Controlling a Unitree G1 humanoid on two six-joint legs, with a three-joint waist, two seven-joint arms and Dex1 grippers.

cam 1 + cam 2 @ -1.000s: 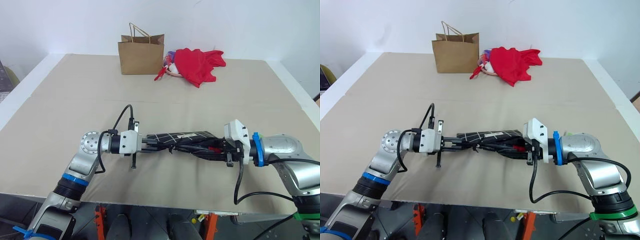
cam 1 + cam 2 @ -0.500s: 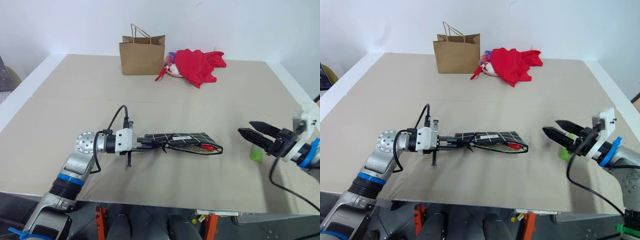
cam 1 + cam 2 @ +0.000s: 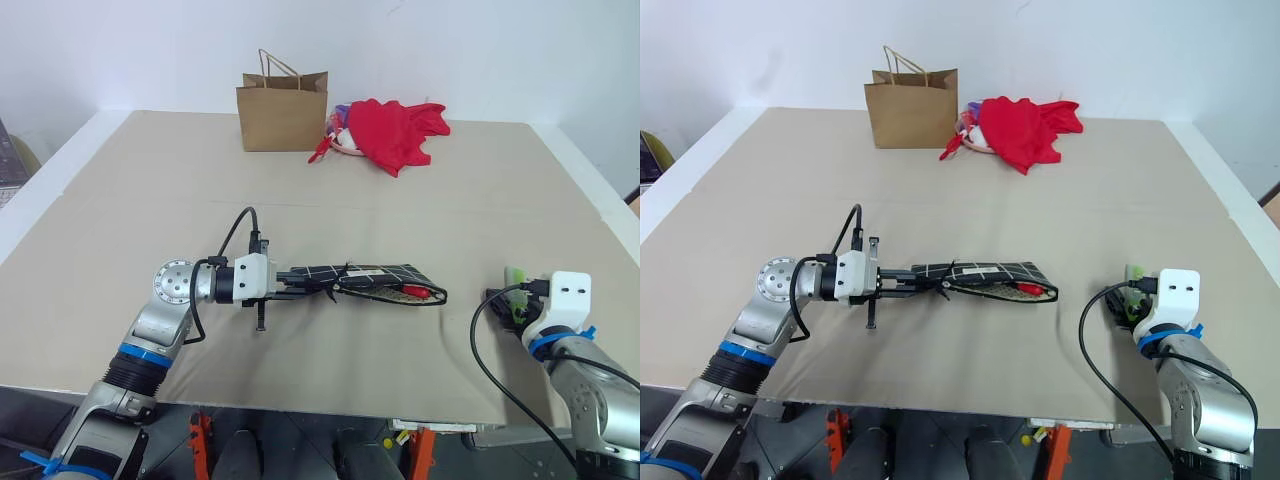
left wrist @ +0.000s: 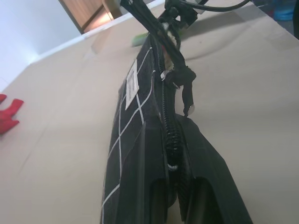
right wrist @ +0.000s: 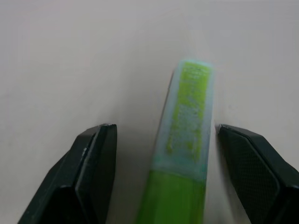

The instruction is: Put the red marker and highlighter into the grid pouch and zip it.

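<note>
My right gripper's open fingers stand beside both sides of the light-green highlighter (image 5: 187, 140), so it is now time to close on the highlighter.
The grid pouch (image 3: 372, 277) is black with white lines and lies level just above the table at mid-front. My left gripper (image 3: 296, 283) is shut on its left end. In the left wrist view the pouch (image 4: 135, 121) runs away from the fingers, with its zipper pull (image 4: 186, 91) partway along. The red marker (image 3: 417, 292) lies inside the pouch's open right mouth. The light-green highlighter (image 5: 187, 140) lies on the table at the right. My right gripper (image 5: 164, 129) is open, with one finger on each side of the highlighter (image 3: 516, 279).
A brown paper bag (image 3: 282, 110) stands at the back of the table, with a red cloth heap (image 3: 395, 128) to its right. The table's front edge (image 3: 330, 405) runs close below both arms. Bare tabletop lies between the pouch and the highlighter.
My right gripper left the pouch's mouth, swung right and down, opened wider and now straddles the highlighter. The red marker stayed in the pouch. The left gripper kept still.
</note>
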